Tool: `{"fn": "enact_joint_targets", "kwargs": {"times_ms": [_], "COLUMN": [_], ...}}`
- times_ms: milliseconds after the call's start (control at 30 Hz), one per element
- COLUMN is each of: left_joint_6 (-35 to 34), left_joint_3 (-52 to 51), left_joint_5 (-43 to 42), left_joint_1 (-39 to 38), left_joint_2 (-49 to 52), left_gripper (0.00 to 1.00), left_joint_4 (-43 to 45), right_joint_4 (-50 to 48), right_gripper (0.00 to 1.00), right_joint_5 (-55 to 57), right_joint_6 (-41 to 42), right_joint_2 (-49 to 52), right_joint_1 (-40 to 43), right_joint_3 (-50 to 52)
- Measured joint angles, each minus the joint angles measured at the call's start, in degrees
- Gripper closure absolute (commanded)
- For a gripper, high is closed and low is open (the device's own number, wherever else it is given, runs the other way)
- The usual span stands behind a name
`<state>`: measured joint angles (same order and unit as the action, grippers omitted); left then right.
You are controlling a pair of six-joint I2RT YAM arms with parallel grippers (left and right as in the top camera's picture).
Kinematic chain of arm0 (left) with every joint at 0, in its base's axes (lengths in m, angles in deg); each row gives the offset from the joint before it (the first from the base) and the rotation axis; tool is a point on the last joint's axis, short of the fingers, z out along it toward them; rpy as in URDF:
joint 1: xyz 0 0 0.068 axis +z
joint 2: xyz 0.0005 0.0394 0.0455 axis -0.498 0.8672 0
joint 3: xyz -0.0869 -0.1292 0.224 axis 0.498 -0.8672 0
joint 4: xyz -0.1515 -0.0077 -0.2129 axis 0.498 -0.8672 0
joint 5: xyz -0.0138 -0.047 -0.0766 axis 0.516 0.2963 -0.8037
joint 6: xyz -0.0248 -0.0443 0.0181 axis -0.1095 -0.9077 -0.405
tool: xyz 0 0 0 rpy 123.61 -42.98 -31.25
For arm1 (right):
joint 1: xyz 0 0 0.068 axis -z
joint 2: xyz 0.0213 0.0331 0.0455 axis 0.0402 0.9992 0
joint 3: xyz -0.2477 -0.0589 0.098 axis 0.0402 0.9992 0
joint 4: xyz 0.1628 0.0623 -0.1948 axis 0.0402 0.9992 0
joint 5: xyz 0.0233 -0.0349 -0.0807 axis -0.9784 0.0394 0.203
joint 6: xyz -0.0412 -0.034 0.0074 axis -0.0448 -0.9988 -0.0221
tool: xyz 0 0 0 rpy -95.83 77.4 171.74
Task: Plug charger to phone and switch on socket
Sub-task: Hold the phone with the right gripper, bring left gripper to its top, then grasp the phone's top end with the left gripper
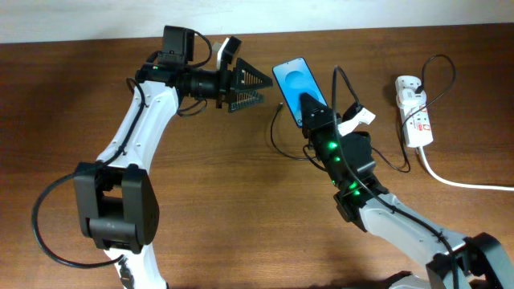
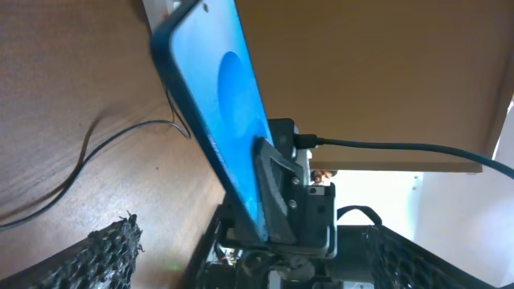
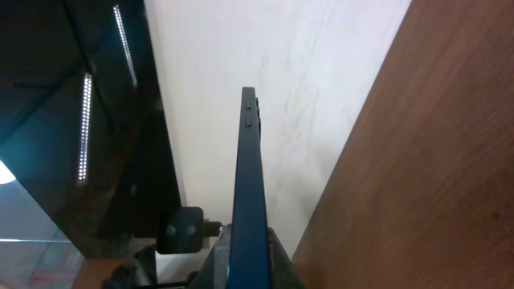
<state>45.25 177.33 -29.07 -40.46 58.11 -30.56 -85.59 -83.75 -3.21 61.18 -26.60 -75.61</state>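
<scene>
The left gripper grabs the phone by its long side edge (image 1: 283, 91) (image 2: 197, 125) next, which leaves the phone's lower end free to plug the charger.
The phone (image 1: 292, 79), with its bright blue screen, is lifted off the table and tilted, its lower end clamped in my right gripper (image 1: 310, 108). The right wrist view shows it edge-on (image 3: 250, 177) between the shut fingers (image 3: 249, 261). My left gripper (image 1: 265, 88) is open and empty just left of the phone, facing its screen (image 2: 229, 104); its fingers frame the bottom of the left wrist view (image 2: 257, 269). The charger's thin black cable (image 1: 275, 136) loops on the table under the phone (image 2: 88, 148); its plug tip lies just left of the phone's lower end. The white socket (image 1: 414, 112) lies at the far right.
The socket's thick white cord (image 1: 458, 181) runs off to the right edge. More thin black cable (image 1: 393, 164) loops (image 1: 440, 68) near the socket and beside the right wrist. The tabletop is brown wood (image 1: 241, 201).
</scene>
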Motion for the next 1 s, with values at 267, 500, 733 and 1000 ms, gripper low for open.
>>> {"fn": "enact_joint_targets", "kwargs": {"times_ms": [267,500,733,1000], "left_joint_6": [-3.23,-12.15,-15.30,-16.81], "left_joint_3": [-0.02,-0.02,-0.02,-0.02], "left_joint_5": [2.58,7.65,7.43,7.48], "left_joint_1": [-0.83,-1.95,-2.49,-3.02], "left_joint_2": [0.00,0.00,0.00,0.00], "left_gripper": [0.12,0.09,0.11,0.17], "left_joint_4": [0.02,6.03,9.90,11.19], "right_joint_4": [-0.68,-0.66,-0.22,0.52], "right_gripper": [0.96,0.96,0.96,0.96], "right_joint_5": [0.24,0.63,0.63,0.74], "right_joint_6": [0.74,1.18,3.45,7.65], "right_joint_2": [0.24,0.26,0.26,0.72], "right_joint_1": [-0.09,-1.97,-3.39,-4.59], "right_joint_3": [0.00,0.00,0.00,0.00]}}
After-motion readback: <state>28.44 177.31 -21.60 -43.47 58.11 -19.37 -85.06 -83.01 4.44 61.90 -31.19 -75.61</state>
